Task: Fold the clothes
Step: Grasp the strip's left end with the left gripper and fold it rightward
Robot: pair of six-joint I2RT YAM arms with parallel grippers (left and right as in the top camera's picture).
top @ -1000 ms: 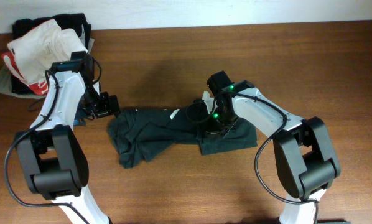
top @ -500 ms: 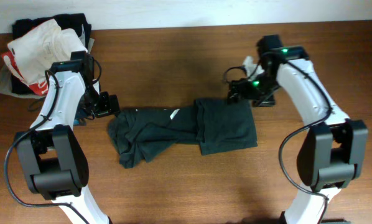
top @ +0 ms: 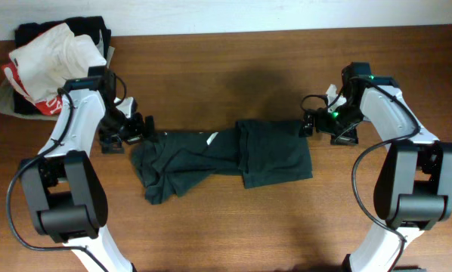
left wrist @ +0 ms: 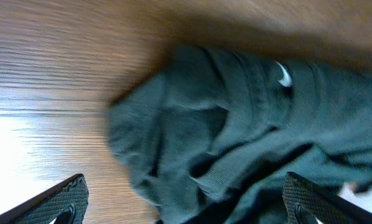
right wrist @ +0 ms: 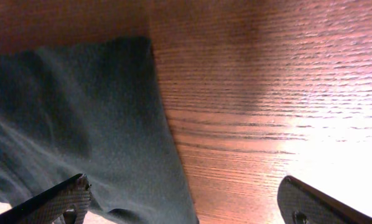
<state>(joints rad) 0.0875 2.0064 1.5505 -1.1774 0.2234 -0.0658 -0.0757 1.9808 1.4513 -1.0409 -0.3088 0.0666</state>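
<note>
I will grab the outer edge of the crumpled part of the dark teal-grey T-shirt with my left gripper next. Then I fold it over the flat panel.
The clothes, a dark teal-grey T-shirt (top: 218,159), lie across the middle of the table. The right third is folded over into a flat panel and the left part is crumpled. Two small white marks (top: 212,137) show near the shirt's back edge. My left gripper (top: 139,130) hovers open at the shirt's upper-left edge. In the left wrist view the rumpled shirt (left wrist: 236,124) fills the space between the wide-set jaws of the left gripper (left wrist: 189,202). My right gripper (top: 308,121) stands open beside the folded panel's upper-right corner. Under the right gripper (right wrist: 186,202), the shirt's edge (right wrist: 80,124) lies below the left finger, with bare wood on the other side.
A pile of other clothes sits at the back left corner: a white garment (top: 48,49), a red one (top: 14,79) and a black one (top: 82,26). The wooden table (top: 211,68) extends in front of and behind the shirt.
My right gripper let go over the shirt's middle, opened, and drew back right to the folded panel's corner. The left gripper shifted slightly toward the shirt's left edge.
</note>
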